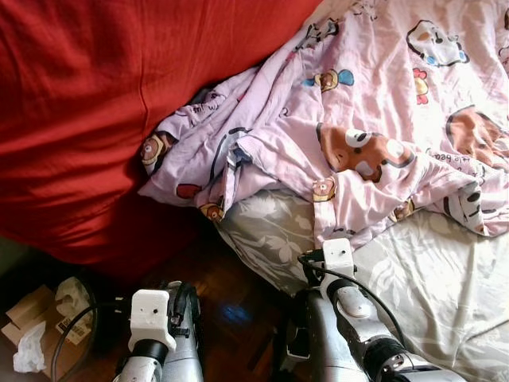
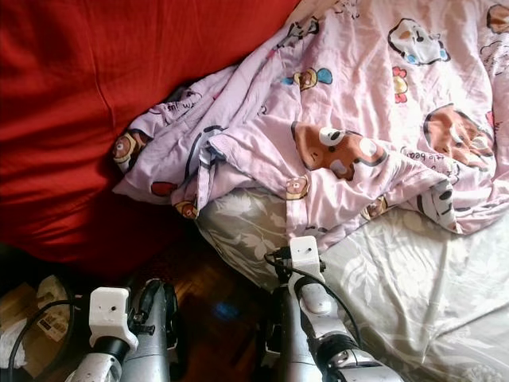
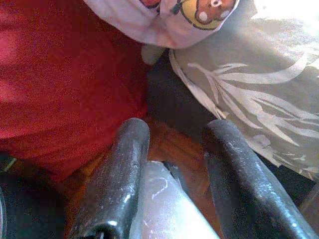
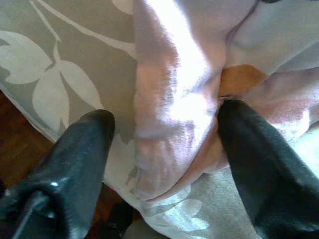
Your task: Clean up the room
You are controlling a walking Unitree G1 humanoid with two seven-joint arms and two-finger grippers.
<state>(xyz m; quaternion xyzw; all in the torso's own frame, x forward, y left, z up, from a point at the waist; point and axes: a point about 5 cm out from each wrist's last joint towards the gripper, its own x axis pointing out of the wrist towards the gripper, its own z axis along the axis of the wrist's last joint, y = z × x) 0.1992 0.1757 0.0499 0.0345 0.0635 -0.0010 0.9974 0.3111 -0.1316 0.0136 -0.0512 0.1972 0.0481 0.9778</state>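
The blanket [image 1: 358, 119] lies loose across the bed except for the raised fold at its near edge [image 1: 332, 226], so my right gripper should pick it up there next.
A pink blanket [image 1: 358, 119] printed with cartoon bears lies crumpled across a bed with a grey leaf-pattern sheet [image 1: 429, 278]. Its lower edge hangs near the bed's corner. My right gripper [image 4: 164, 124] is open at that edge, its two black fingers [image 4: 79, 149] standing on either side of a fold of the blanket [image 4: 169, 99], over the sheet [image 4: 65, 55]. My left gripper [image 3: 177, 134] is open and low over the dark wooden floor [image 3: 174, 144], between the red cover [image 3: 60, 74] and the bed; a silvery part of the robot shows between its fingers.
A large red fabric mass [image 1: 79, 103] fills the left and presses against the blanket. A narrow strip of wooden floor [image 1: 231, 302] runs between it and the bed. A bin with cardboard and crumpled paper [image 1: 44, 322] sits at the lower left.
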